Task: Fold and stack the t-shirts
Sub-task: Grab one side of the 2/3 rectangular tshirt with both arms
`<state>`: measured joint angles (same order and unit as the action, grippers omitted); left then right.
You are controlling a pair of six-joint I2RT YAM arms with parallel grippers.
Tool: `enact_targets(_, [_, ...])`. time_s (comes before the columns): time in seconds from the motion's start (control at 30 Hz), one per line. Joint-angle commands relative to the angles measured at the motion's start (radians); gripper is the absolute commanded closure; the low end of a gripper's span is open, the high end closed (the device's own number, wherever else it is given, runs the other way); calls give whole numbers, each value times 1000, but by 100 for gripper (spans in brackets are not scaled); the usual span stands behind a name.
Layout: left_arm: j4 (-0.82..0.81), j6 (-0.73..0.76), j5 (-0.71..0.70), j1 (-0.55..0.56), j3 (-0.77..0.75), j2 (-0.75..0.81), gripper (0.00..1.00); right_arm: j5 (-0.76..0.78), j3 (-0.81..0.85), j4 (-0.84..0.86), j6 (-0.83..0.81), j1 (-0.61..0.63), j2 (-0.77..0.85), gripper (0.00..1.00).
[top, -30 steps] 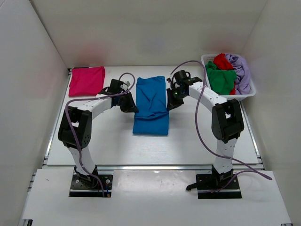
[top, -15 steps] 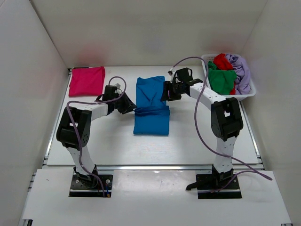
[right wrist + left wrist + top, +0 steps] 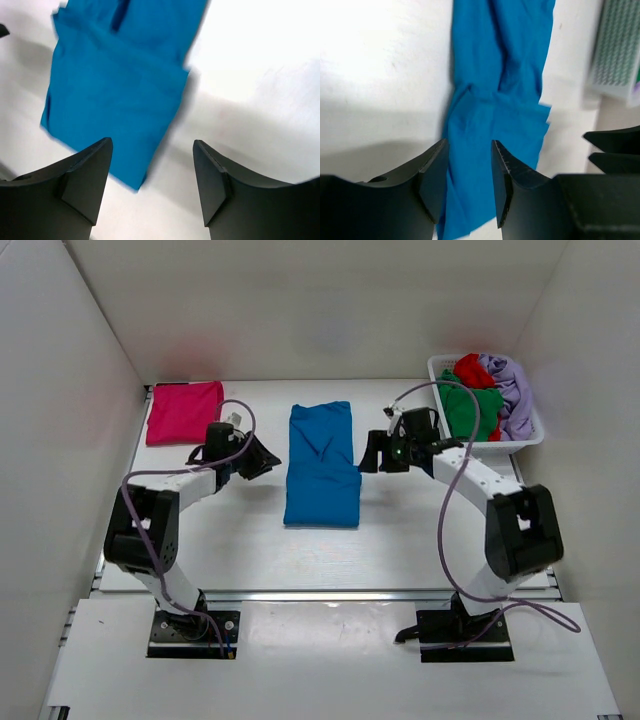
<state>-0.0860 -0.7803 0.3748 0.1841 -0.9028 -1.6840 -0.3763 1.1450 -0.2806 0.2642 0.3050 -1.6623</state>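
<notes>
The robot needs to fold the near end back over the t-shirt, so its left gripper should next grab the blue t-shirt's near-end corner point(image 3: 288, 522) point(image 3: 444, 234) on the left gripper's side.
A bright blue t-shirt point(image 3: 322, 465) lies folded into a long strip in the middle of the table. It also shows in the left wrist view as the blue t-shirt point(image 3: 497, 95) and in the right wrist view as the blue t-shirt point(image 3: 112, 85). My left gripper point(image 3: 266, 456) point(image 3: 468, 172) stands open just left of it, holding nothing. Just off the shirt's right edge my right gripper point(image 3: 368, 458) point(image 3: 152, 182) is open too, over bare table. A magenta-pink t-shirt point(image 3: 185, 412) lies folded at the back left.
A white lattice basket point(image 3: 520, 444) stands at the back right, with green point(image 3: 468, 410), red point(image 3: 472, 370) and lavender point(image 3: 512, 390) t-shirts piled in it. White walls close in the table on three sides.
Both grippers have opened, let go of the blue t-shirt's side edges and drawn back outward, left to the left and right to the right. The shirt now lies flat.
</notes>
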Motion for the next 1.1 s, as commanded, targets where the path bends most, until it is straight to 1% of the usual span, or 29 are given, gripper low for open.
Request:
enact_targets(0.0, [271, 214, -66, 81, -1, 142, 50, 21, -109, 9, 24, 48, 130, 37])
enact_targets(0.07, [308, 237, -131, 155, 82, 223, 49, 36, -181, 20, 67, 71, 165, 39])
enact_targets(0.13, [305, 227, -157, 187, 134, 271, 50, 50, -241, 38, 124, 107, 186, 40])
enact_targets(0.27, [246, 174, -197, 255, 257, 326, 49, 119, -281, 38, 179, 180, 185, 40])
enact_targets(0.33, [249, 170, -227, 278, 272, 333, 50, 135, -280, 40, 205, 209, 161, 40])
enact_targets(0.4, [262, 162, -250, 294, 274, 326, 49, 146, -275, 31, 222, 221, 145, 40])
enact_targets(0.57, [215, 139, -287, 314, 289, 319, 50, 166, -303, 38, 263, 249, 127, 46])
enact_targets(0.63, [178, 112, -309, 319, 301, 317, 49, 166, -315, 66, 267, 252, 128, 48])
enact_targets(0.7, [143, 90, -312, 319, 330, 325, 49, 163, -320, 73, 274, 258, 121, 49])
enact_targets(0.77, [118, 75, -309, 316, 341, 325, 48, 174, -312, 67, 277, 266, 110, 46])
enact_targets(0.8, [114, 72, -304, 322, 346, 323, 46, 186, -304, 52, 280, 269, 107, 46])
enact_targets(0.9, [98, 59, -312, 325, 340, 297, 38, 191, -309, 66, 293, 279, 96, 42])
enact_targets(0.97, [46, 38, -307, 333, 347, 276, 37, 201, -311, 61, 303, 290, 85, 41])
enact_targets(1.03, [23, 32, -304, 336, 351, 259, 39, 227, -298, 51, 311, 304, 69, 42])
enact_targets(1.07, [17, 18, -318, 341, 341, 245, 37, 235, -288, 46, 313, 302, 58, 42])
